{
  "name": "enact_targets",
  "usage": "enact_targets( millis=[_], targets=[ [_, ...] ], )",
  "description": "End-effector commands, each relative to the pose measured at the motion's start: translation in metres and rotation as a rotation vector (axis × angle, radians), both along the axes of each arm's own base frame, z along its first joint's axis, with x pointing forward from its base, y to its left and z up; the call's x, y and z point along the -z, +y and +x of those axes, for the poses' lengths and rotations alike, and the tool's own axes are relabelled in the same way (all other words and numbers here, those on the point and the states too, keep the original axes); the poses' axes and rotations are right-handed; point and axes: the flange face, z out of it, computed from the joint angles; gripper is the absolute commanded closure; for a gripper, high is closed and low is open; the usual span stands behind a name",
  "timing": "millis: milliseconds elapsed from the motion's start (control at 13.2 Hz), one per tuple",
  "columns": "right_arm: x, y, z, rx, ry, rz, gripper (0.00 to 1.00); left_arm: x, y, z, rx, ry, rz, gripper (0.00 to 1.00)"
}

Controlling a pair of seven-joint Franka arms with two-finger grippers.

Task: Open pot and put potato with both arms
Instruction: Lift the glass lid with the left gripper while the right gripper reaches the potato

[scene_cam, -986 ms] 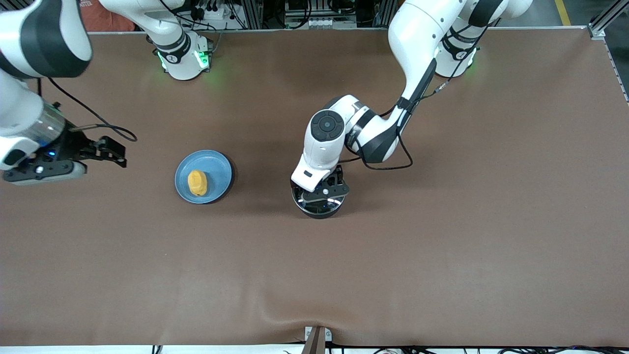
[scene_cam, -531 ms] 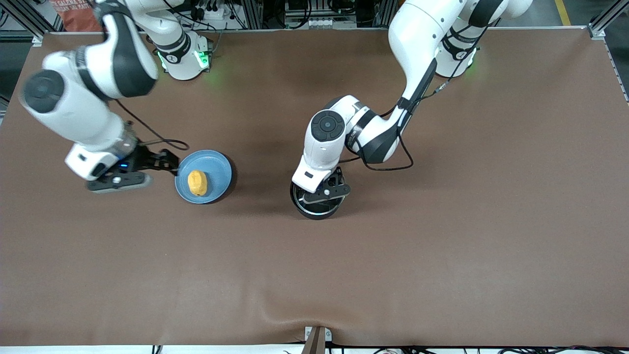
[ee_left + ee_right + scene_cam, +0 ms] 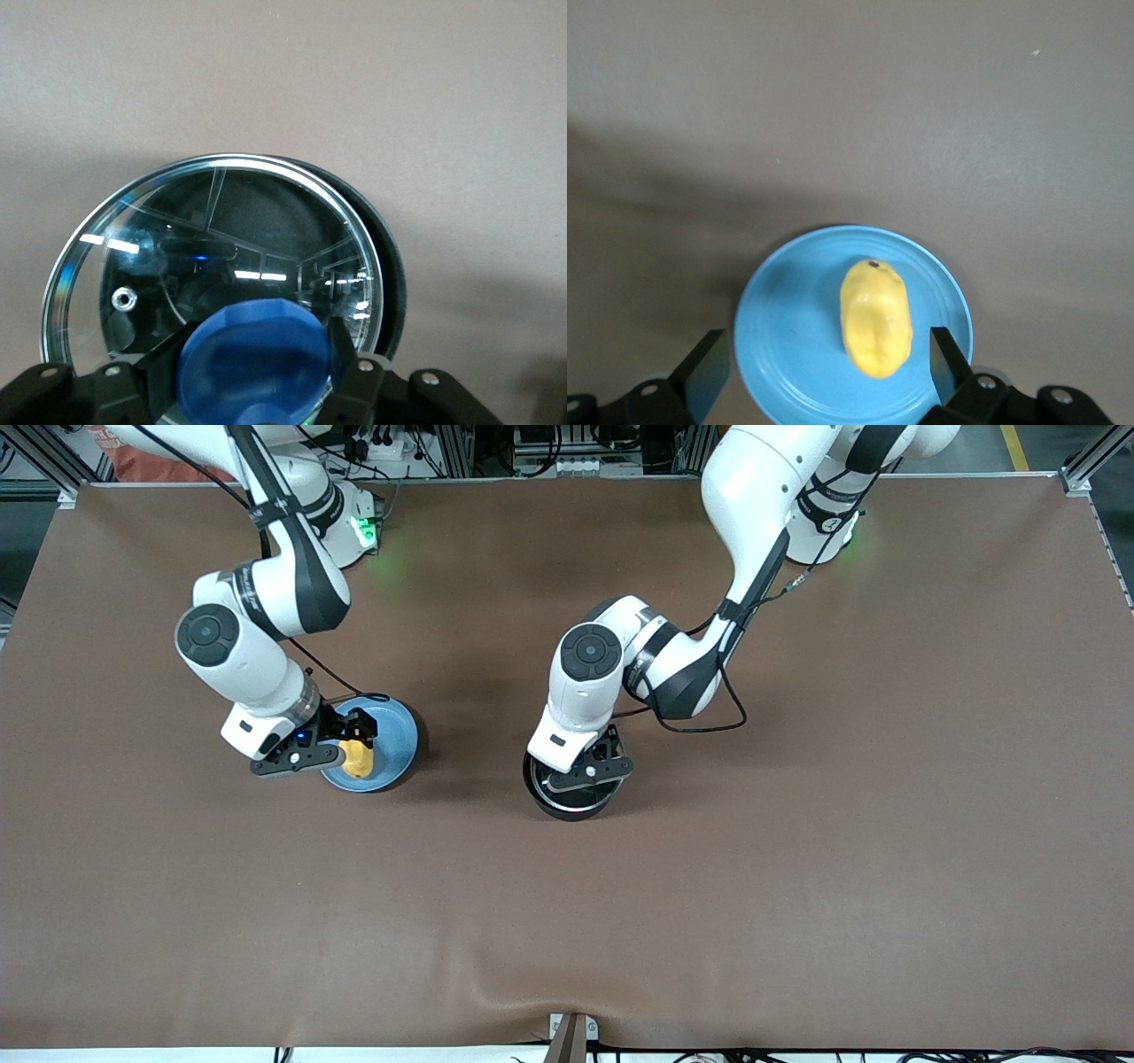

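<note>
My right gripper grabs the potato by its plump middle [image 3: 356,756] next, to put the potato into the black pot [image 3: 567,802].
The black pot [image 3: 567,802] stands mid-table, mostly under my left gripper [image 3: 582,772]; its long handle is hidden. In the left wrist view the glass lid [image 3: 221,239] sits a little off-centre over the pot's black rim [image 3: 391,274]. My left gripper [image 3: 252,365] is shut on the lid's blue knob [image 3: 257,332]. The yellow-orange potato [image 3: 358,762] lies on a light-blue plate [image 3: 400,735] toward the right arm's end. My right gripper [image 3: 348,746] hovers low over it, open. In the right wrist view the potato [image 3: 875,319] lies between the spread fingers [image 3: 707,365], untouched, on the plate [image 3: 780,341].
The brown table cloth [image 3: 797,850] is bare around the plate and the pot. A small bracket [image 3: 571,1032] sits at the table edge nearest the front camera. The left arm's elbow and cable [image 3: 700,722] hang above the table beside the pot.
My right arm has swung in from the right arm's end of the table and come down over the plate and potato. My left gripper has stayed on the lid, which has shifted slightly.
</note>
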Motion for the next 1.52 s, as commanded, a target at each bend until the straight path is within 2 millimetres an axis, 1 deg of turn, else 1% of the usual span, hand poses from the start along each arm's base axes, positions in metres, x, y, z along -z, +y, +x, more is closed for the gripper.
enact_targets(
  millis=[0, 152, 227, 303, 379, 531, 607, 758, 910, 1062, 1213, 1289, 1365, 1441],
  targets=[
    [0.007, -0.016, -0.001, -0.068, 0.001, -0.008, 0.00, -0.060, 0.016, 0.005, -0.029, -0.024, 0.001, 0.93],
    [0.029, -0.019, -0.001, -0.073, 0.034, -0.012, 0.00, -0.095, 0.043, 0.022, -0.056, -0.046, -0.009, 0.94],
    [0.036, -0.024, 0.001, -0.063, 0.035, -0.012, 0.00, -0.115, 0.062, 0.031, -0.060, -0.049, -0.014, 0.94],
    [0.044, -0.027, 0.002, -0.058, 0.042, -0.013, 0.00, -0.127, 0.076, 0.036, -0.051, -0.048, -0.009, 0.94],
    [0.054, -0.028, 0.002, -0.057, 0.048, -0.013, 0.00, -0.139, 0.097, 0.043, -0.038, -0.041, 0.005, 0.93],
    [0.072, -0.027, 0.003, -0.055, 0.049, -0.011, 0.00, -0.154, 0.152, 0.062, -0.006, -0.025, 0.021, 0.93],
    [0.080, -0.027, 0.000, -0.056, 0.049, -0.011, 0.00, -0.160, 0.178, 0.068, 0.007, -0.012, 0.036, 0.93],
    [0.091, -0.029, -0.010, -0.055, 0.035, -0.009, 0.00, -0.163, 0.237, 0.081, 0.064, 0.004, 0.057, 0.92],
    [0.096, -0.030, -0.014, -0.055, 0.043, -0.010, 0.00, -0.153, 0.292, 0.088, 0.096, 0.031, 0.075, 0.92],
    [0.097, -0.030, -0.014, -0.055, 0.044, -0.010, 0.00, -0.134, 0.337, 0.092, 0.136, 0.069, 0.086, 0.92],
    [0.100, -0.030, -0.014, -0.055, 0.043, -0.010, 0.00, -0.110, 0.383, 0.094, 0.156, 0.105, 0.102, 0.92],
    [0.101, -0.030, -0.014, -0.055, 0.043, -0.010, 0.02, -0.097, 0.402, 0.094, 0.157, 0.117, 0.102, 0.92],
    [0.103, -0.030, -0.014, -0.055, 0.044, -0.010, 0.08, -0.083, 0.412, 0.091, 0.151, 0.119, 0.101, 0.92],
    [0.105, -0.031, -0.014, -0.053, 0.046, -0.010, 0.09, -0.071, 0.418, 0.086, 0.147, 0.108, 0.100, 0.91]
  ],
)
